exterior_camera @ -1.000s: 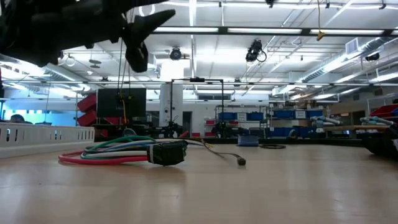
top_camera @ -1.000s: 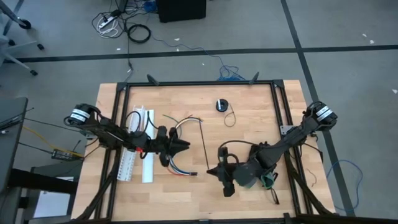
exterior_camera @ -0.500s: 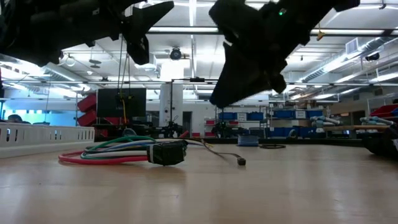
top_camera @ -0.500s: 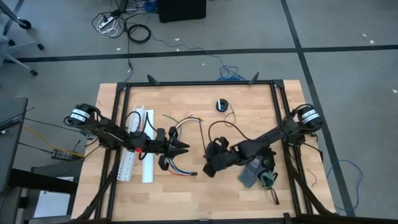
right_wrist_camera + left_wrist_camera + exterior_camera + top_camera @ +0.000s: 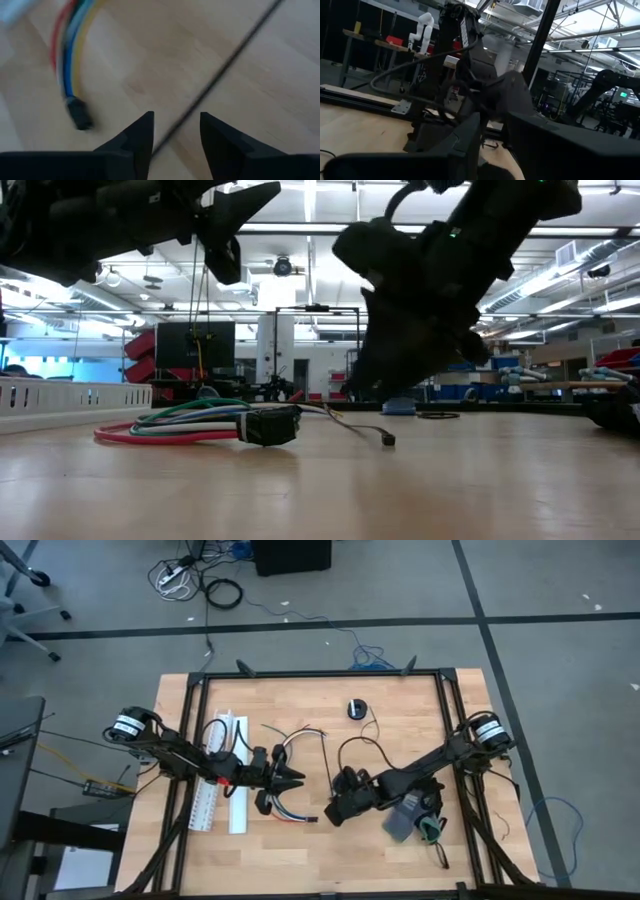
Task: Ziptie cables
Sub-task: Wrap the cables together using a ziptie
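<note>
The ziptie (image 5: 225,62) has to be wrapped around the cables, so my right gripper will next pick it up by its end (image 5: 162,146) beside the black connector.
The cables (image 5: 293,814), a loose bundle of coloured wires with a black connector (image 5: 268,425), lie on the table left of centre. A thin black ziptie (image 5: 327,770) lies straight on the wood just right of them. My right gripper (image 5: 333,812) hangs low over the ziptie's near end. It is open, and in its wrist view the ziptie (image 5: 225,62) runs into the gap between the fingers (image 5: 176,132), beside the cables (image 5: 67,55). My left gripper (image 5: 300,775) is raised above the cables and points toward the table's right. It is open by a narrow gap (image 5: 492,127), with nothing seen between its fingers.
A white slotted channel (image 5: 215,790) lies under my left arm near the table's left edge. A small black round part (image 5: 357,708) with a thin looped cord sits at the far middle. A grey and green object (image 5: 415,818) lies under my right arm.
My right gripper has swung toward the table's left and come down over the ziptie's near end, rolling its wrist on the way. In the low view it was out of the picture, then came in high and has dropped close to the table.
</note>
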`<state>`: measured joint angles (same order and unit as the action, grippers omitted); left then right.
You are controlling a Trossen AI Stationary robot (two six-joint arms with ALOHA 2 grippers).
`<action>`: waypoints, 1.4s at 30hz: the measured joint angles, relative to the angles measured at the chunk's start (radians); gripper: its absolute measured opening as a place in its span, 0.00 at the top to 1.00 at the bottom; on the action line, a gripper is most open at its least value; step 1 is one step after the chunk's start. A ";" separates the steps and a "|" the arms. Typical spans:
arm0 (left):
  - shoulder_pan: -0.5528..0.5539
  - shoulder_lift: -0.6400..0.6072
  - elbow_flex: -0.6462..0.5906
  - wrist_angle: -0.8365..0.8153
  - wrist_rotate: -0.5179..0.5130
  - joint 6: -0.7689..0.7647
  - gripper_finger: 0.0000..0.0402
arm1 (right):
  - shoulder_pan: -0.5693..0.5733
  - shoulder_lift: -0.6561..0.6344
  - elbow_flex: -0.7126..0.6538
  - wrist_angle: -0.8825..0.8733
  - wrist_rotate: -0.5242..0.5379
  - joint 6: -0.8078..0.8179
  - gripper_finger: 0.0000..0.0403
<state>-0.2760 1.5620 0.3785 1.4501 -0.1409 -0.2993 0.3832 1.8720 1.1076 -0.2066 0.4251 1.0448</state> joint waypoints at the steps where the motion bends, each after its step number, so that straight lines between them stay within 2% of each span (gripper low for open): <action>1: 0.000 0.000 0.001 0.002 0.000 0.000 0.77 | 0.000 0.008 0.001 0.018 -0.006 0.007 0.62; 14: 0.000 -0.001 0.004 -0.004 0.002 0.005 0.77 | 0.040 0.103 0.010 0.097 -0.056 0.071 0.68; 17: 0.000 -0.001 0.004 -0.005 0.003 0.005 0.77 | 0.051 0.117 0.011 0.071 -0.039 0.087 0.76; 21: 0.001 -0.001 0.003 -0.004 0.003 0.006 0.77 | 0.056 0.118 0.011 0.037 -0.015 0.103 0.96; 29: 0.001 -0.001 0.003 -0.011 0.003 0.007 0.77 | 0.059 0.097 0.034 -0.007 0.010 0.018 1.00; 31: 0.001 -0.001 0.003 -0.011 0.004 0.007 0.77 | 0.060 0.065 0.052 -0.077 0.033 -0.007 1.00; 34: 0.001 -0.001 0.003 -0.009 0.012 0.007 0.77 | 0.066 0.001 0.094 -0.225 0.129 0.003 1.00; 42: 0.001 -0.001 0.002 -0.015 0.020 -0.050 0.77 | 0.119 -0.179 0.100 -0.663 0.380 0.216 1.00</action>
<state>-0.2749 1.5612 0.3810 1.4348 -0.1207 -0.3490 0.5025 1.6926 1.2080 -0.8695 0.8050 1.2603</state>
